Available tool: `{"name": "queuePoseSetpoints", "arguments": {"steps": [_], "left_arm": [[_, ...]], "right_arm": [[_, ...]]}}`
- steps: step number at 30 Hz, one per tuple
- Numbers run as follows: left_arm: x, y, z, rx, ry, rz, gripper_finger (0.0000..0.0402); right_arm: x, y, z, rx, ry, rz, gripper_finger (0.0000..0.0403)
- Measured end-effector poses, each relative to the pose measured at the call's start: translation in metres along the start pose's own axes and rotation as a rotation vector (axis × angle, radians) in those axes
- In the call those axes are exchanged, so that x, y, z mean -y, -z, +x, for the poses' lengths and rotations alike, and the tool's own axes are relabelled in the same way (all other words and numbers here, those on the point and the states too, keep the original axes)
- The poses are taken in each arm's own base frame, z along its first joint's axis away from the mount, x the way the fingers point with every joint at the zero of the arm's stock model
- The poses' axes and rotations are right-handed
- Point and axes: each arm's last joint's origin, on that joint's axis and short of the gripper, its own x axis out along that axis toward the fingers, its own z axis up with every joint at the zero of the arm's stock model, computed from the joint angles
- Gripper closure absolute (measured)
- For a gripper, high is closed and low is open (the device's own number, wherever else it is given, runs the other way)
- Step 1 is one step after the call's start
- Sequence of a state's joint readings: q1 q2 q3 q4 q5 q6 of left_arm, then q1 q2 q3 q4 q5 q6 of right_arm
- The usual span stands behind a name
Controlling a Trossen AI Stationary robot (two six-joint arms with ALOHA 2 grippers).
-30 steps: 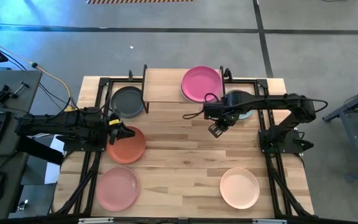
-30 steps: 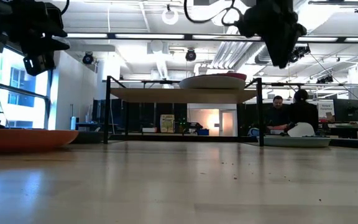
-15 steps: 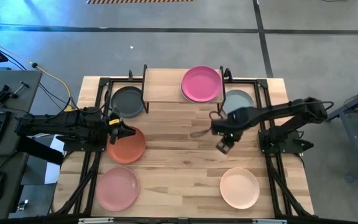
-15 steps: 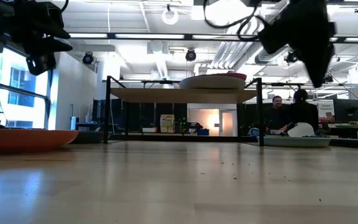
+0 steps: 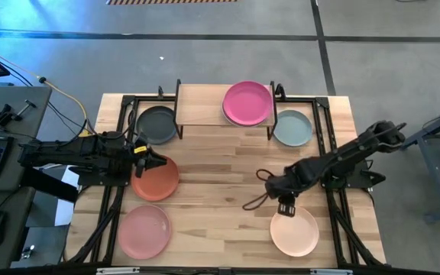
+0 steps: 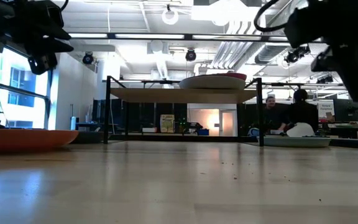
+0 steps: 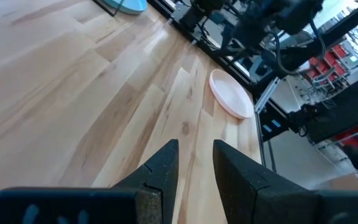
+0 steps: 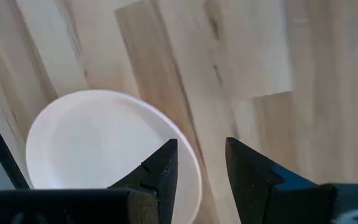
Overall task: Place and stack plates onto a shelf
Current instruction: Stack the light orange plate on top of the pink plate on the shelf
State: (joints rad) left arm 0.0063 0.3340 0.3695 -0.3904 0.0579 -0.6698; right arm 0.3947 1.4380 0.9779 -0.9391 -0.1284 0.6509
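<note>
I need to stack the cream plate on the magenta plate [image 5: 247, 102] on the shelf next, so my right gripper needs to grab the cream plate by its rim [image 5: 289, 208].
The shelf [image 5: 203, 105] stands at the table's far edge and bears a magenta plate [image 5: 247, 102], which lies on another plate whose pale rim [image 6: 204, 82] shows in the low view. On the table lie the dark grey [image 5: 156, 124], pale teal [image 5: 292, 127], terracotta [image 5: 156, 179], pink [image 5: 143, 231] and cream [image 5: 295, 231] plates. My left gripper [image 5: 150, 160] hangs open above the terracotta plate's far-left rim. My right gripper [image 5: 285, 205] is open and empty, raised over the cream plate's far rim [image 8: 166, 124]. Other plates are not in view.
Black frame rails [image 5: 328, 137] run along the table's left and right sides by the arm bases. A loose cable [image 5: 257, 200] hangs from the right arm over the table's middle. Bare wood [image 5: 220, 168] lies between the plates. A desk with a keyboard stands left of the table.
My right gripper has swung from beside the shelf and the teal plate toward the table's near edge, ending over the cream plate's far rim. The plates have stayed where they were.
</note>
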Motion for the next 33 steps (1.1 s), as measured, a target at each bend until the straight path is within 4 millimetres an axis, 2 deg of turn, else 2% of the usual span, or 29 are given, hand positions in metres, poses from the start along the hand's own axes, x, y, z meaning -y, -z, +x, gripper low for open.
{"name": "queuePoseSetpoints", "arguments": {"steps": [13, 25, 33], "left_arm": [[-0.001, -0.001, 0.000, 0.030, -0.038, -0.025, 0.0312], [-0.003, -0.002, 0.000, 0.077, -0.096, -0.026, 0.0312], [-0.003, -0.002, 0.000, 0.085, -0.105, -0.038, 0.0312]], "right_arm": [[-0.013, 0.033, 0.036, -0.011, 0.008, -0.161, 0.0288], [0.001, 0.052, 0.062, -0.024, 0.066, -0.124, 0.0288], [0.005, 0.054, 0.069, -0.012, 0.056, -0.117, 0.0301]]}}
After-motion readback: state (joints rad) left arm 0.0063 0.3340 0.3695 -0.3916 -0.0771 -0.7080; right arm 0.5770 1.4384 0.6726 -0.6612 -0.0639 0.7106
